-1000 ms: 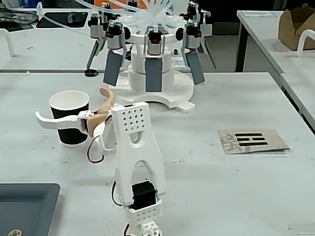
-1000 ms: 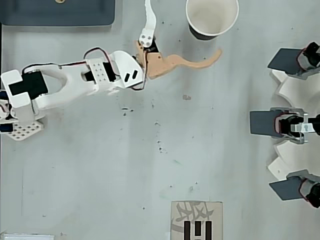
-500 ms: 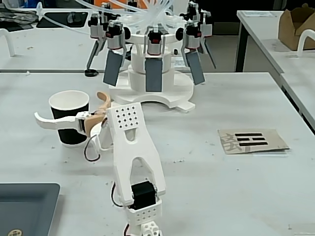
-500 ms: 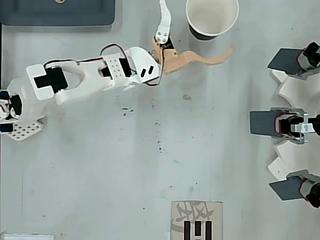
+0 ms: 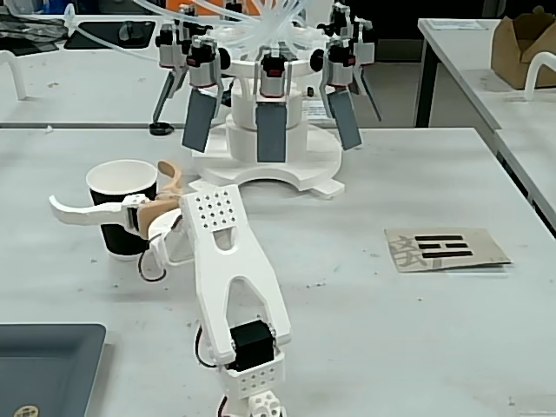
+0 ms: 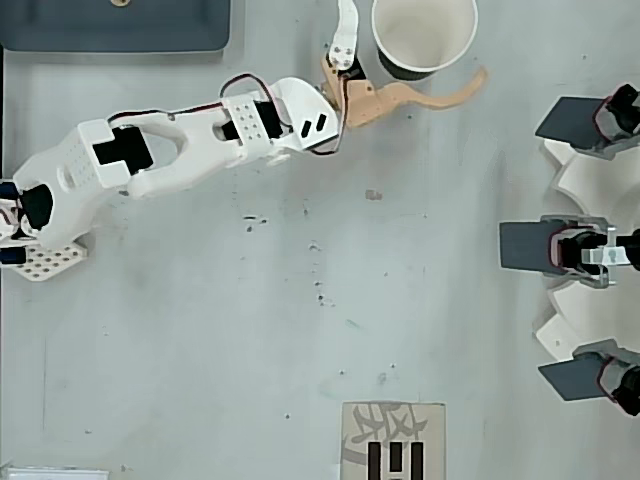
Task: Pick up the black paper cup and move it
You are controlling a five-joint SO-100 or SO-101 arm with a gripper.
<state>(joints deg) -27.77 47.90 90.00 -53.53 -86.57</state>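
The black paper cup's white rim [image 5: 122, 163] needs to stay free while I move the cup, so my gripper should next grab the cup by its black side [image 5: 119, 238].
The black paper cup [image 5: 122, 240] stands upright near the table's left side in the fixed view and at the top edge in the overhead view [image 6: 425, 30], its white inside showing nothing in it. My gripper [image 5: 109, 184] is open wide around it. The white finger [image 5: 82, 213] crosses in front of the cup's wall, and the tan finger [image 5: 169, 178] reaches past its far right side. In the overhead view the gripper [image 6: 415, 35] has its white finger [image 6: 345, 40] left of the cup and its tan finger [image 6: 430, 95] just below it. Whether either finger touches the cup is unclear.
A white machine [image 5: 269, 161] with several grey paddles stands at the back, along the right edge in the overhead view [image 6: 590, 245]. A card with black marks [image 5: 445, 248] lies to the right. A dark tray [image 5: 43, 365] sits at the front left corner.
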